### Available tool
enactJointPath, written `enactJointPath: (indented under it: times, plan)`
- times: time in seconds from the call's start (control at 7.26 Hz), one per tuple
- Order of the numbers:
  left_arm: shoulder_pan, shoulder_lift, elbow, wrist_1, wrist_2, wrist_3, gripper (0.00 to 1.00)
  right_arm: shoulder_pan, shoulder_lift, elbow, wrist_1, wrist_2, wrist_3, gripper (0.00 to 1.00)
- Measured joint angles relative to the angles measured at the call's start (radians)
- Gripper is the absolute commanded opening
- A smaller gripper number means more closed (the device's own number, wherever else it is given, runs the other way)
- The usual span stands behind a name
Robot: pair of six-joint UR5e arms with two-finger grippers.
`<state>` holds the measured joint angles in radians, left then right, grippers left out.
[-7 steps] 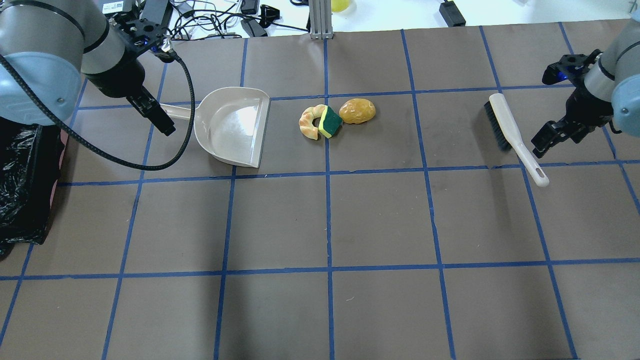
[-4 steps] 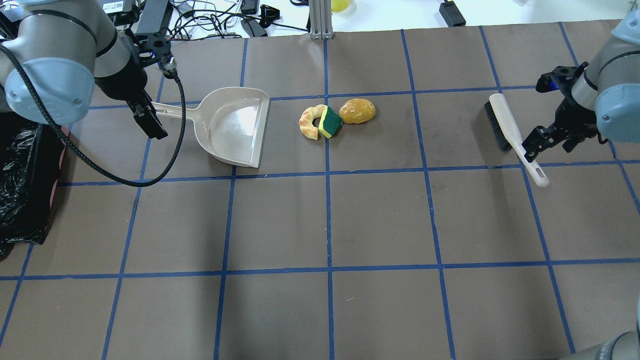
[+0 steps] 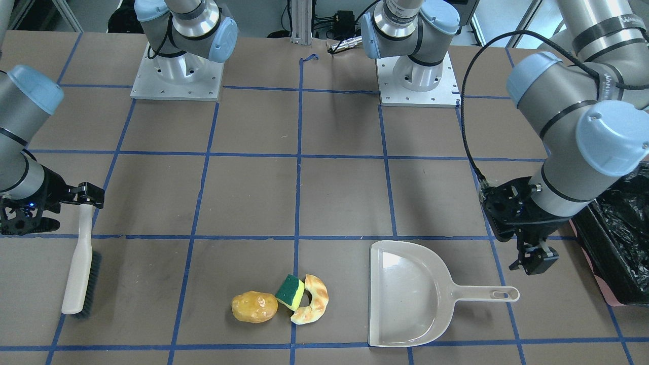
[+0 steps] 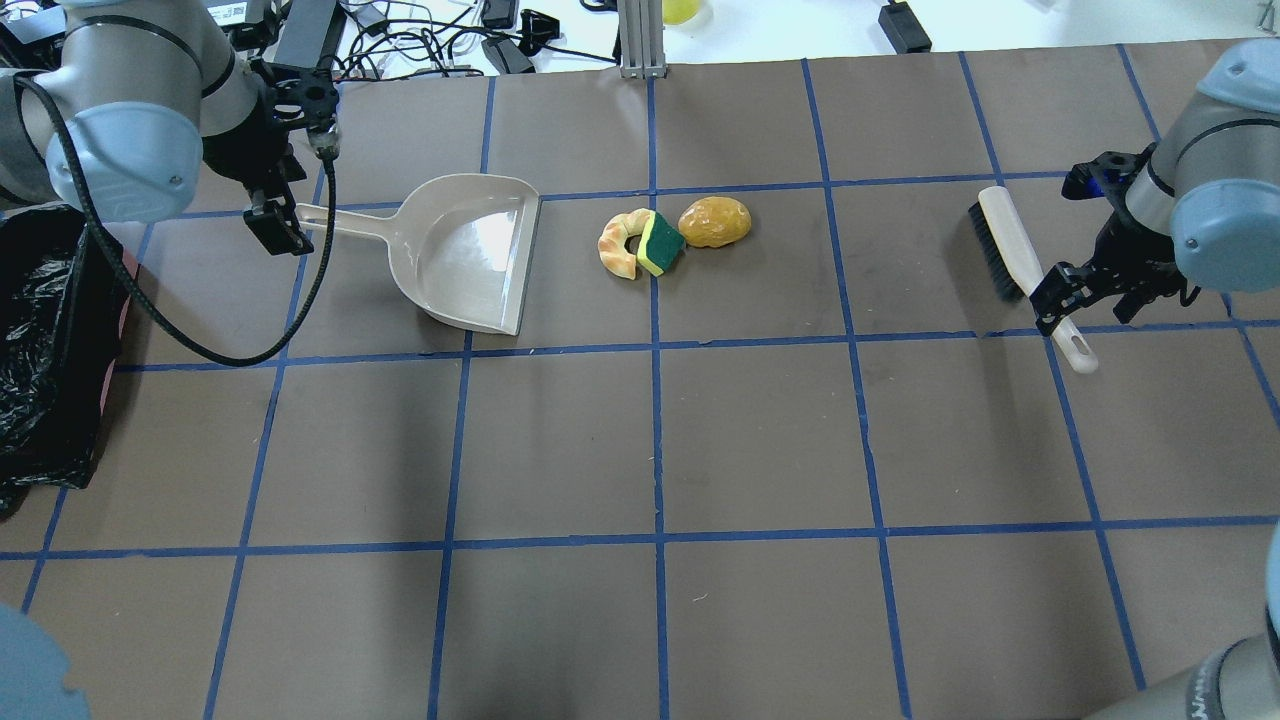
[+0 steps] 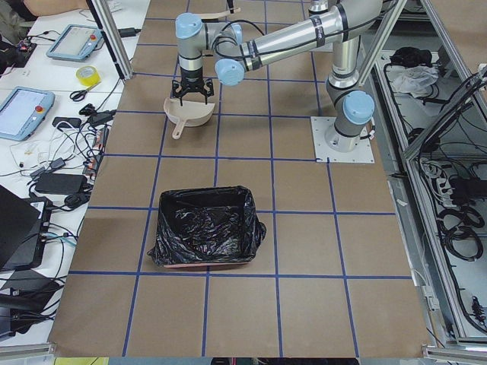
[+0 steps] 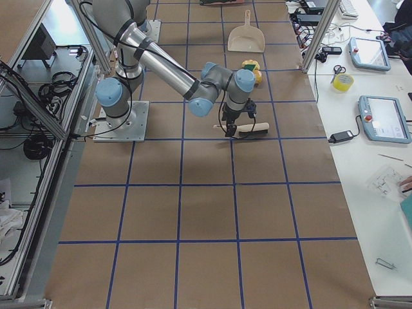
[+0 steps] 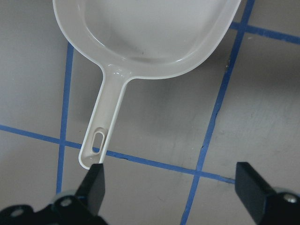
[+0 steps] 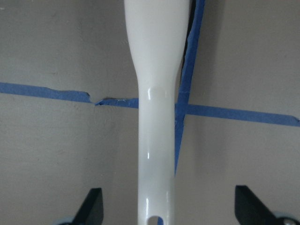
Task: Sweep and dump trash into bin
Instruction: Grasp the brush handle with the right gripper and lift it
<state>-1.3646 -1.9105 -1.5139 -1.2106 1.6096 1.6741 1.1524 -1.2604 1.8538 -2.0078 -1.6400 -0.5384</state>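
The black-bristled brush should be gripped next by its white handle (image 3: pixel 84 228) with my right gripper. The brush should then sweep the trash into the dustpan (image 3: pixel 404 295).
The trash lies together mid-table: a golden potato-like lump (image 4: pixel 714 221), a green-and-yellow sponge (image 4: pixel 660 243) and a tan croissant (image 4: pixel 620 243). A beige dustpan (image 4: pixel 470 250) rests to their left, mouth facing them. My left gripper (image 4: pixel 285 222) hovers open at the tip of the dustpan handle (image 7: pixel 105 122), which points toward one of its fingers (image 7: pixel 93 183). A white brush (image 4: pixel 1010 250) lies at the right. My right gripper (image 8: pixel 171 206) is open and straddles the brush handle (image 8: pixel 157 117) without touching it. The black-lined bin (image 4: pixel 45 340) stands at the far left.
Blue tape lines grid the brown table cover. Cables, a tape roll and tablets lie on the white bench beyond the table's far edge (image 4: pixel 420 45). A metal post (image 4: pixel 640 40) stands at the far middle. Both arm bases (image 3: pixel 416 76) sit at the robot's side.
My left gripper has shifted left along the dustpan handle to its tip. My right gripper has moved down over the brush handle. Both stay open; the trash, dustpan and brush have not moved.
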Motion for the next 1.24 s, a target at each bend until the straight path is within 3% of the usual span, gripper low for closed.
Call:
enactJointPath:
  times: [0.14,0.69,1.24]
  plan:
    - [0.007,-0.032,0.035,-0.007,-0.007,0.044,0.87,0.0,0.003,0.009,0.001,-0.002,0.001,0.66]
    - [0.011,-0.145,0.103,0.001,-0.009,0.077,0.85,0.0,0.003,0.011,0.006,0.0,0.007,0.0]
    - [0.01,-0.237,0.158,0.002,-0.014,0.079,0.81,0.007,-0.004,-0.007,0.015,-0.003,0.012,0.0]
